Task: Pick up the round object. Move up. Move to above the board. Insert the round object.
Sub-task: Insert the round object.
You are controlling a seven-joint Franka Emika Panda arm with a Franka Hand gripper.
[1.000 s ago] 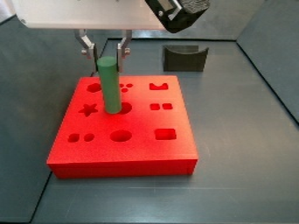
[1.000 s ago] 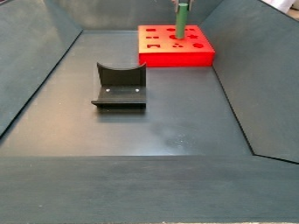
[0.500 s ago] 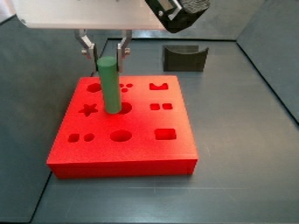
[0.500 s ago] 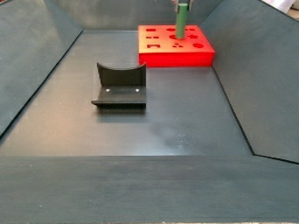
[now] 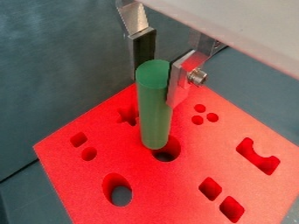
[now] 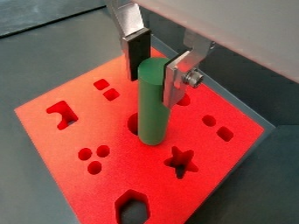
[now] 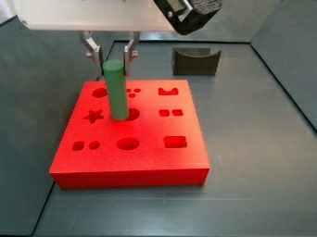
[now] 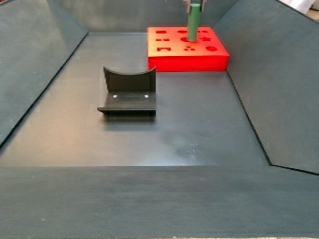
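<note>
My gripper is already holding the green peg by its top end. The bottom of the peg stays free to go into the board's round hole.
The round object, a slim green peg, hangs upright with its foot close to a round hole of the board, the flat red block with shaped cut-outs. In both wrist views the peg hangs over the red board. My gripper holds the peg's top end and is closed on it, one finger on each side with no gap to the peg. In both wrist views the gripper straddles the peg's upper end. In a side view the peg and board are far back.
The dark fixture with a curved notch stands on the grey floor apart from the board. Sloping grey walls enclose the floor on all sides.
</note>
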